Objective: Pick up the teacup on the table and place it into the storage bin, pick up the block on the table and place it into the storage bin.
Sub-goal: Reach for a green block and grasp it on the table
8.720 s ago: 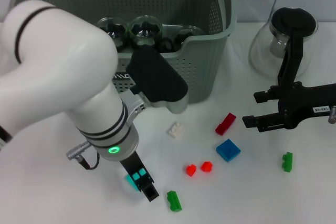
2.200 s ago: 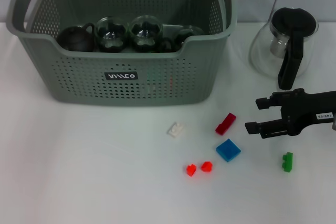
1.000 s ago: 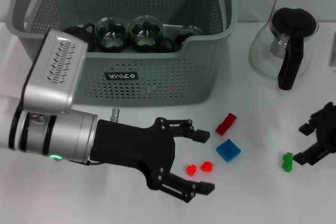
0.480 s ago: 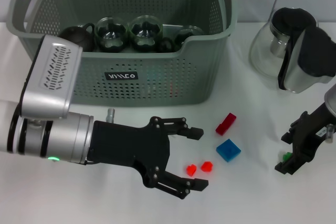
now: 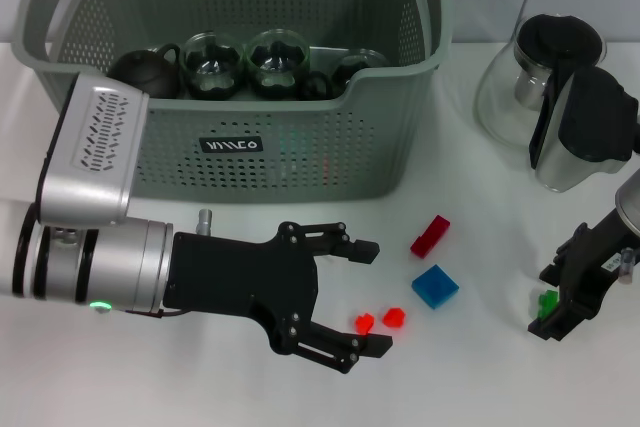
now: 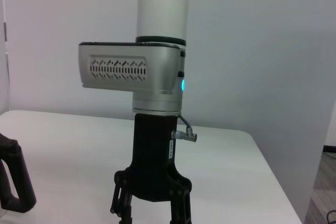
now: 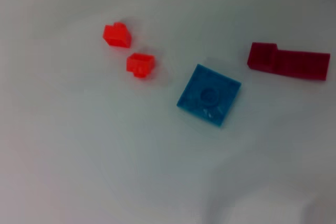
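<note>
My right gripper's fingers are low on both sides of the green block (image 5: 547, 301), so they would catch the block if they closed now. My right gripper needs to close on the block now.
The storage bin (image 5: 300, 162) stands at the back left, with glass teacups (image 5: 277, 52) and a dark cup (image 5: 145, 69) inside. No teacup shows on the table. My left gripper (image 5: 368, 297) is held high in front of the bin, open, its fingers (image 5: 362, 247) either side of two small red blocks (image 5: 394, 317). These also show in the right wrist view (image 7: 140, 64). A blue block (image 5: 434, 285) and a dark red block (image 5: 430, 235) lie just beyond. My right gripper (image 5: 548, 300) points down, open, straddling a green block (image 5: 547, 301). It also shows in the left wrist view (image 6: 151, 211).
A glass pitcher with a black lid (image 5: 545, 62) stands at the back right, partly behind my right wrist (image 5: 590, 132). Its handle shows in the left wrist view (image 6: 13, 179). The blue block (image 7: 209, 94) and the dark red block (image 7: 289, 62) show in the right wrist view.
My right arm has swung over so its gripper now points down around the green block. My left gripper has risen well clear of the table, still open.
</note>
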You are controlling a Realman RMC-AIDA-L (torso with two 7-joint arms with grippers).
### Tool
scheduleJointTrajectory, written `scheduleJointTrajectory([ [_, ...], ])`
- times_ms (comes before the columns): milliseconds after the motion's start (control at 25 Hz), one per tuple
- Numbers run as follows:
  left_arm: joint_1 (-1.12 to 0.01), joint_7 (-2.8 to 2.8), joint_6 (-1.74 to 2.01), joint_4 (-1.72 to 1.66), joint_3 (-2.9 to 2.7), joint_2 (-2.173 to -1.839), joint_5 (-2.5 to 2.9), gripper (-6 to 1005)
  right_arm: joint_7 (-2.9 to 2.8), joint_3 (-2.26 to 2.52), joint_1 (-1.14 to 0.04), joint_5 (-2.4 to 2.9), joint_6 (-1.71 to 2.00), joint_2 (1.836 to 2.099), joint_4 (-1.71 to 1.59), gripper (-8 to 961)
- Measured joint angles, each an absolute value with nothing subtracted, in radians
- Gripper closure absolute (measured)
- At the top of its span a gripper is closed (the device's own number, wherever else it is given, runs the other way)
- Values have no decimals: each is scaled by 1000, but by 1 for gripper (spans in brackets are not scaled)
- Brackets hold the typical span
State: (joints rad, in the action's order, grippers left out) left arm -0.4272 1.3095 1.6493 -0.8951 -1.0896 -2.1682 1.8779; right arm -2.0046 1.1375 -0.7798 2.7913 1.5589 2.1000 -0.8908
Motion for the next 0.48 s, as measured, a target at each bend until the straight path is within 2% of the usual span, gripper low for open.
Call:
scheduleJointTrajectory([
  [120,-427,1309,1646,-883,-1087,-2169,1874,48,-2005,1140,-779,2793,1555,2100,-884,102],
  [480,-425,1308,1640,-877,-1086,-2169,1871,48,-2005,1160,-773,2796,1536,2099,-868,335],
])
